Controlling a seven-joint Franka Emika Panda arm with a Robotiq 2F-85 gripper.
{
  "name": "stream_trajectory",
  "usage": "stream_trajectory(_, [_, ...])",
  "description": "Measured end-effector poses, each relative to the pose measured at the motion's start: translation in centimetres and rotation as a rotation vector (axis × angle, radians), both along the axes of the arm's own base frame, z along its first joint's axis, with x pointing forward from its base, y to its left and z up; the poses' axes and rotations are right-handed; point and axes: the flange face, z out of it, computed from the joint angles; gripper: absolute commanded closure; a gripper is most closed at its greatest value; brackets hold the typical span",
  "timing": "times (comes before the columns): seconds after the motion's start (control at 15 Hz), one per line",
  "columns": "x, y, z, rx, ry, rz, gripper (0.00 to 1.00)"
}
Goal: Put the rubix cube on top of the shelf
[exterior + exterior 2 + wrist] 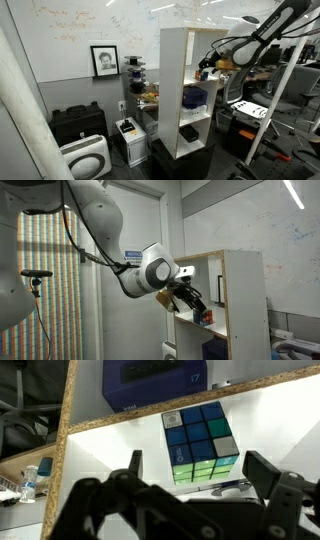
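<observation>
My gripper must move about 2 cm down and about 2 cm outward before closing on the cube [200, 442]; its blue side is mostly beyond my fingers in the wrist view.
In the wrist view the rubix cube [200, 442], showing blue and green faces, rests on a white board inside the shelf [110, 445]. My gripper [198, 462] is open, with one dark finger on each side of the cube and the tips just short of it. In both exterior views the gripper [207, 68] [195, 302] reaches into an upper compartment from the side of the tall white shelf [172, 90] [238, 290]. The cube is plain to see in those views, next to the gripper fingers on the shelf board.
A dark blue box [155, 382] stands below the cube. It [195, 97] fills a middle compartment. A low black case [78, 124], a white appliance [85, 158] and a black-and-white box [128, 131] stand against the wall beside the shelf.
</observation>
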Motion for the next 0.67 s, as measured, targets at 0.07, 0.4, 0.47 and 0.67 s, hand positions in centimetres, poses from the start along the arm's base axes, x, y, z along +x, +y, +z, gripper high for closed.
stream_trajectory(0.07, [0.3, 0.0, -0.3, -0.001, 0.002, 0.004, 0.25])
stream_trajectory(0.4, [2.1, 0.1, -1.7, -0.026, 0.011, 0.032, 0.58])
stream_trajectory(0.47, [2.3, 0.3, -1.8, -0.034, 0.01, 0.043, 0.62])
stream_trajectory(0.67, [2.0, 1.5, -1.9, -0.043, 0.01, 0.075, 0.62])
